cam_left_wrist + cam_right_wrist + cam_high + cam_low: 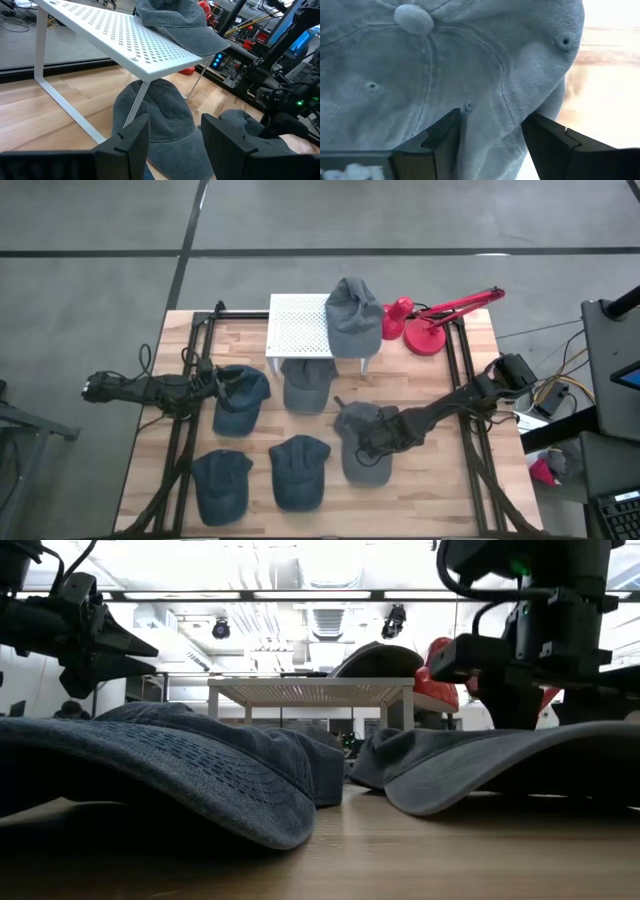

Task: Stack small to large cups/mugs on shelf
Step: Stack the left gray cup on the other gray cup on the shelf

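My right gripper grips the grey cap by its top's side fold [502, 117] next, to stack it on the white shelf.
A white perforated shelf [298, 327] stands at the table's far middle, with a grey cap [353, 315] resting on its right end. Another grey cap [307, 385] lies on the table partly under the shelf. Three blue caps [240, 400] [222, 485] [299, 470] lie on the table to the left and near side. My right gripper [492, 140] points down, open, over the crown of a grey cap [365, 450] at the near right. My left gripper [172, 145] hangs open and level at the left, facing the shelf. My right gripper's open fingers [437, 137] stand on either side of a raised fold [490, 115] of the grey cap's crown, beside its top button [413, 19]. They come from above, pointing down. I cannot tell whether they touch the cloth. The cap lies flat on the table.
A red desk lamp [425, 330] stands at the far right beside the shelf. Dark frame rails [180, 430] [470, 450] run along the table's left and right sides. Bare wood [410, 380] shows between the shelf and the right arm.
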